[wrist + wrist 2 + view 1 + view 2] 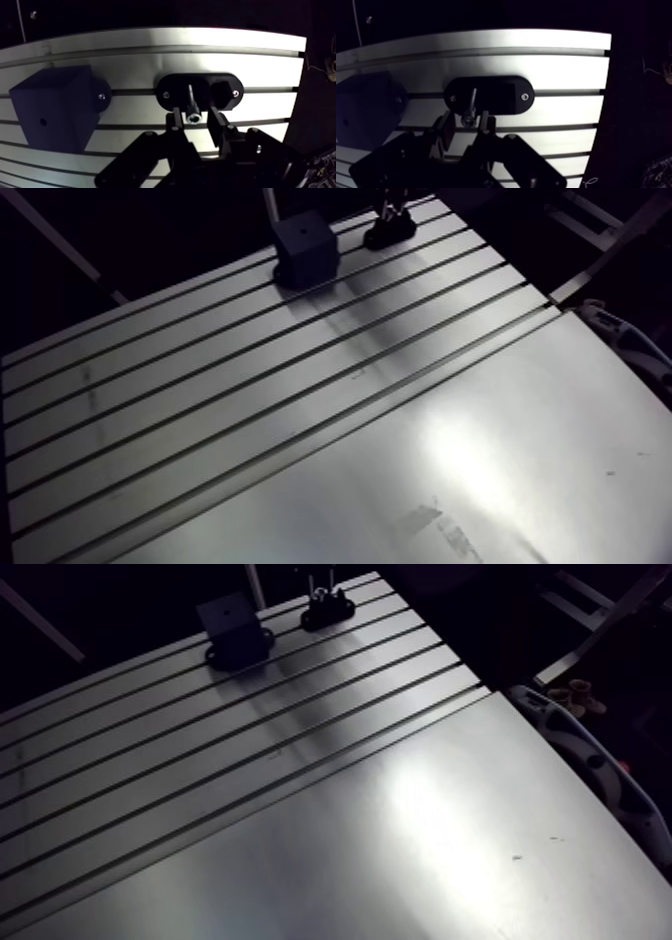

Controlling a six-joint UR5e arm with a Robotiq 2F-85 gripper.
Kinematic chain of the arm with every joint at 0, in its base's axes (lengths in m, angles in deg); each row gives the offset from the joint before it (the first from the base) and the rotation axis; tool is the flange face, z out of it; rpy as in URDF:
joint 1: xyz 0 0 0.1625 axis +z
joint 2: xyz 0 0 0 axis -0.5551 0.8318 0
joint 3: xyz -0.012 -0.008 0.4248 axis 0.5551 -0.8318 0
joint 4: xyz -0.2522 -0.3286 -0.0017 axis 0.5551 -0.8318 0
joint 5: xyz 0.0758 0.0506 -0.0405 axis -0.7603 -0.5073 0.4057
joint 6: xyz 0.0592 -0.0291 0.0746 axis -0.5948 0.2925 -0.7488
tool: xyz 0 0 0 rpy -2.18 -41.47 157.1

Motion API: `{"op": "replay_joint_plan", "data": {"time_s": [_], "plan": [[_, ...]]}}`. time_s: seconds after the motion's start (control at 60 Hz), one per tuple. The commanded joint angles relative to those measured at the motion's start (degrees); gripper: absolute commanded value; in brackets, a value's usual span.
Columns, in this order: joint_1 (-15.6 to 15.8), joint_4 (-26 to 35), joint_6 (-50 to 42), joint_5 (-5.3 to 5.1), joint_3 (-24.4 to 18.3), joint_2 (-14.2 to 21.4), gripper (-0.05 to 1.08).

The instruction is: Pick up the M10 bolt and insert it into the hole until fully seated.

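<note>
I should next pick up the bolt with my gripper by its socket head (193, 118). The fingers have room there, since the bolt's body stands down in the black holder.
In the wrist view the M10 bolt (193, 107) stands in a black oval holder (225, 92), socket head towards me. My gripper (194, 120) is open, one finger on each side of the bolt head with a thin gap either way. Beside the holder sits a dark cube block (55, 115) with a small hole (43, 121) in its near face. In the arm view the block (305, 248) and holder (390, 230) stand at the table's far edge, with the gripper (318, 584) coming down over the holder.
The slotted table (200, 398) runs into a smooth metal plate (480, 468) that covers the near half. A white curved object (590, 754) lies off the table's right edge. Both fixtures are bolted into the far slots.
</note>
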Motion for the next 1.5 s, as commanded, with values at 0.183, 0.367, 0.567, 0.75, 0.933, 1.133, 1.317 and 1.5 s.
{"op": "replay_joint_plan", "data": {"time_s": [0.183, 0.367, 0.567, 0.75, 0.933, 1.133, 1.317, 1.5], "plan": [[0.0, 0.1, 0.0, 0.03, 0.0, -0.1, 0.61], [0.0, 0.1, 0.0, 0.03, 0.0, -0.2, 0.61], [0.0, 0.1, 0.0, 0.10, -0.1, -0.3, 0.64], [0.1, 0.1, 0.0, 0.03, 0.0, -0.4, 0.65], [0.0, 0.1, 0.0, 0.03, -0.1, -0.4, 0.66], [0.0, 0.2, 0.0, 0.03, -0.3, -0.7, 0.69], [0.1, 0.3, 0.0, 0.10, -0.4, -0.8, 0.71], [0.1, 0.2, 0.0, 1.42, -0.4, -1.1, 0.72]]}}
